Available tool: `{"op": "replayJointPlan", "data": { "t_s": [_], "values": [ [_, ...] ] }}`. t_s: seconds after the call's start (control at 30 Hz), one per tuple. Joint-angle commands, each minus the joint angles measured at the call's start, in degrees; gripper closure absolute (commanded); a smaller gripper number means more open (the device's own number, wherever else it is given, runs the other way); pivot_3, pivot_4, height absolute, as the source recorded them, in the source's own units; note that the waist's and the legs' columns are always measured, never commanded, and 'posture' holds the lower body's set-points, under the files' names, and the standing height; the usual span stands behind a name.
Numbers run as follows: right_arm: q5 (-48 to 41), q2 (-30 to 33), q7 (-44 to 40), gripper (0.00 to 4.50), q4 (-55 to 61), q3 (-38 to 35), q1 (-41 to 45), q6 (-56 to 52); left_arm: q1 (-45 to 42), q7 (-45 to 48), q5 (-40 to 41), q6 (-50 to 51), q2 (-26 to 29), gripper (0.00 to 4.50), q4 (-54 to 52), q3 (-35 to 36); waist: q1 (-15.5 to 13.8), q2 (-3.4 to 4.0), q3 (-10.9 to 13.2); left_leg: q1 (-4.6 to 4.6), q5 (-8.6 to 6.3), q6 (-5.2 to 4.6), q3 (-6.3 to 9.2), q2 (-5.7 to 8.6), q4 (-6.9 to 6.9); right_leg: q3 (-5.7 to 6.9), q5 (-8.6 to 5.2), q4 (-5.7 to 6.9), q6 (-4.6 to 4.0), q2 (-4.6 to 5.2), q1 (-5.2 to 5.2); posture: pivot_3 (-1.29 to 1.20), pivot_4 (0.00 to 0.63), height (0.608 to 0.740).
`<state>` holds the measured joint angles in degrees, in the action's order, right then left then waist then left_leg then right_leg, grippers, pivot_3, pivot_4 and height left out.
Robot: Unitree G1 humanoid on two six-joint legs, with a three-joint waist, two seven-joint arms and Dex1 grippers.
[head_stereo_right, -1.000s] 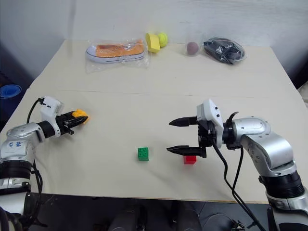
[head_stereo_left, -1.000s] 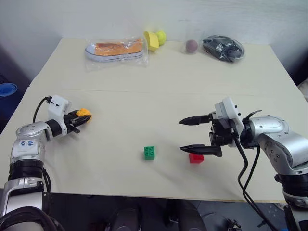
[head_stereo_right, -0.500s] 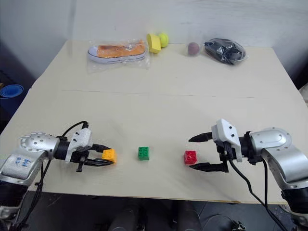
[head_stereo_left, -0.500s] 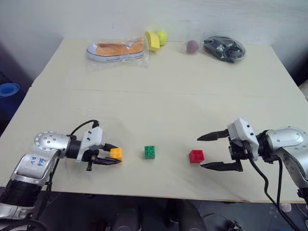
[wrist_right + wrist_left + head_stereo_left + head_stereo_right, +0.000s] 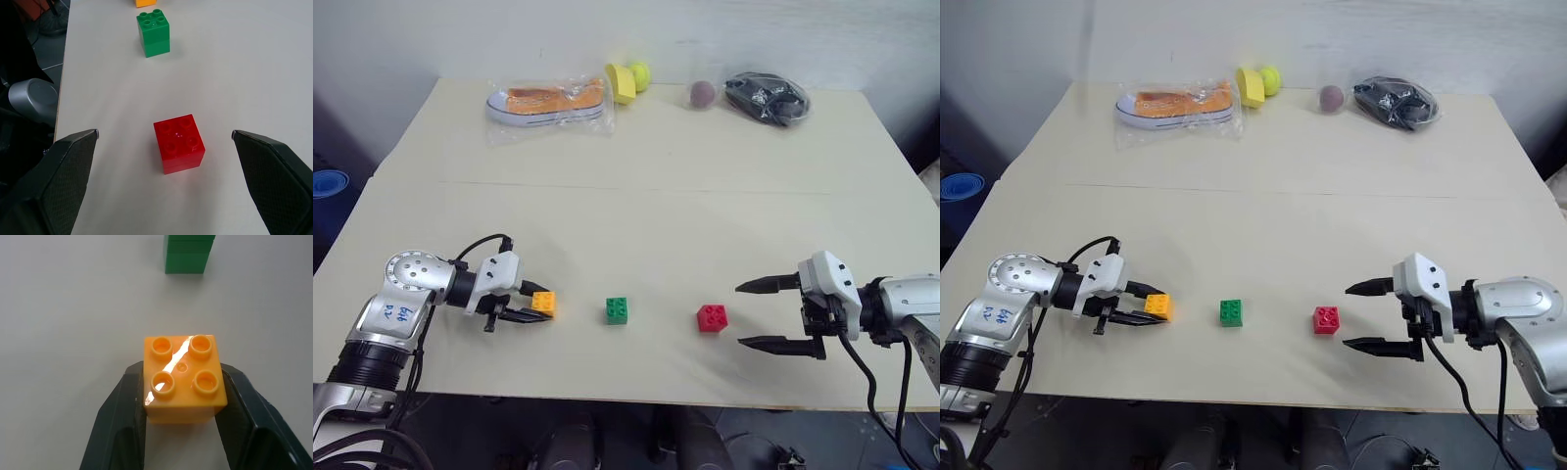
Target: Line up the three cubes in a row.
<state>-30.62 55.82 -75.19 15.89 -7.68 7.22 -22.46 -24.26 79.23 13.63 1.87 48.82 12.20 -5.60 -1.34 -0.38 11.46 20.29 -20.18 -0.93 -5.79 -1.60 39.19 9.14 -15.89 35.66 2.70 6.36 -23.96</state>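
The orange-yellow cube's lower edge is on the tabletop in line with the green cube (image 5: 618, 309) and the cube would stay, so my left gripper should open its fingers.
Near the table's front edge, three studded cubes lie roughly in one line. The orange-yellow cube (image 5: 544, 303) is on the left, pinched between the fingers of my left gripper (image 5: 540, 304), which is shut on it; the left wrist view shows this cube (image 5: 184, 377) studs up between both fingers. The green cube (image 5: 618, 309) sits in the middle, also seen as the green cube (image 5: 153, 33). The red cube (image 5: 712, 317) lies right of it. My right gripper (image 5: 742, 315) is open, its tips a short way right of the red cube (image 5: 179, 142), not touching it.
At the table's far edge lie a bagged orange shoe (image 5: 548, 100), a yellow cup with a ball (image 5: 626, 78), a dark reddish ball (image 5: 703, 93) and a black bundle in a bag (image 5: 766, 96). A blue object (image 5: 328, 182) sits off the table's left side.
My left gripper swung from the table's left side down toward the green cube, carrying the orange-yellow cube. My right gripper drew back to the right, away from the red cube, staying open.
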Motion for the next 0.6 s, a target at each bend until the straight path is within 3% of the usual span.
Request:
{"op": "replayJointPlan", "data": {
  "t_s": [0.03, 0.2, 0.37, 0.47, 0.6],
  "values": [
    [-0.46, 0.74, 0.63, 0.00, 1.66, -2.33, -0.01, 0.59, 0.29, 0.29, -0.63, -1.17, -0.51, 2.99, -0.30, -0.35, 0.00, 0.00, 0.00, 0.00, 0.00, 0.00, 0.00, 0.00, 0.00, 0.00, 0.00, 0.00, 0.00, 0.00, 0.00, 0.00, 0.150, 0.740],
    [-0.29, 1.17, 0.83, 0.00, 1.89, -2.13, -0.10, 0.65, 0.94, 0.32, 0.05, 1.17, -0.11, 1.48, -1.23, 0.46, -0.01, 0.00, 0.00, 0.00, 0.00, 0.00, 0.00, 0.01, 0.00, 0.00, 0.00, 0.01, 0.00, 0.00, 0.00, 0.00, 0.150, 0.740],
    [0.32, 2.93, -1.36, 0.00, -1.15, -2.91, 0.72, 1.96, 4.33, 2.47, 5.07, 8.04, 6.80, 0.15, -6.66, 7.08, 0.33, 0.00, 0.00, 0.01, 0.00, 0.01, 0.01, -0.04, 0.00, 0.00, 0.00, 0.00, 0.00, -0.02, -0.01, 0.00, 0.150, 0.740],
    [-0.38, 5.68, -4.89, 0.00, -4.81, -4.42, 1.14, 2.03, 8.42, 5.69, 10.91, 16.00, 14.21, 0.02, -12.98, 14.34, 0.54, 0.00, 0.01, -0.01, 0.00, 0.01, 0.02, -0.05, 0.00, 0.00, 0.00, -0.01, 0.00, -0.02, 0.00, 0.00, 0.150, 0.740],
    [-0.43, 8.63, -10.34, 0.00, -8.53, -5.71, -0.38, 3.53, 12.73, 7.30, 17.44, 24.39, 19.74, 0.02, -18.85, 22.72, 0.35, 0.04, 0.04, 0.01, -0.01, 0.00, 0.05, -0.04, 0.00, -0.01, 0.00, -0.06, 0.00, 0.00, 0.00, 0.00, 0.150, 0.740]
  ]
}}
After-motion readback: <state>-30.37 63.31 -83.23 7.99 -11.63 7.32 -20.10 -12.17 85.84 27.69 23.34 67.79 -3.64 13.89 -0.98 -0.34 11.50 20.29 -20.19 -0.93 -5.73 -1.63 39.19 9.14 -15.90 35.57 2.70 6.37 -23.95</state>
